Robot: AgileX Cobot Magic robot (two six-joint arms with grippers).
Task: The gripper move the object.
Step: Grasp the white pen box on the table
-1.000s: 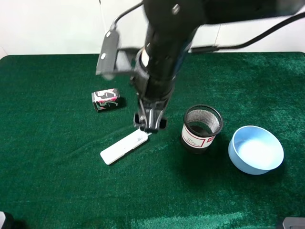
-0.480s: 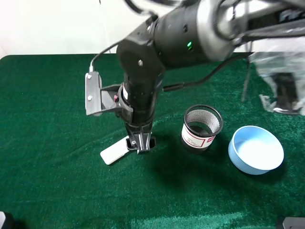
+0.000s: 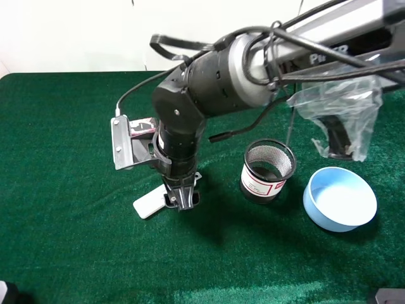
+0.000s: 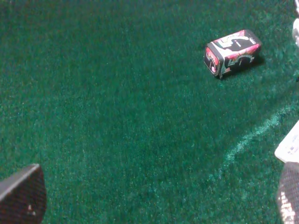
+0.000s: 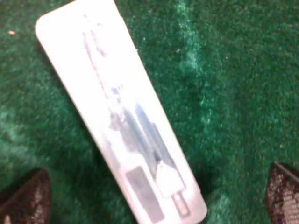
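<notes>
My right gripper grabs the white pen box's long side edges next, so that the white pen box's small tab (image 3: pixel 198 176) stays free during the move.
The white pen box lies flat on the green cloth, with printed marks and a small tab at one end. In the high view its near-left end (image 3: pixel 149 204) and the tab at its far end show beside the arm. My right gripper (image 3: pixel 181 199) has reached across the middle and hangs low over the pen box. In the right wrist view the gripper (image 5: pixel 154 200) is open, one fingertip (image 5: pixel 25 196) on each side of the pen box, not touching it. My left gripper (image 4: pixel 154 200) is open and empty above bare cloth; one pen box end (image 4: pixel 292 144) shows at that view's edge.
A black mesh cup (image 3: pixel 269 170) stands right of the right gripper, with a light blue bowl (image 3: pixel 340 198) further right. The small black-pink-white box (image 4: pixel 232 52) lies on the cloth; in the high view the arm mostly hides it. A clear plastic bag (image 3: pixel 335 104) hangs at the right.
My right gripper has moved down and to the left, from the pen box's far end to over its middle. The arm now covers more of the pen box. The pen box has not moved.
</notes>
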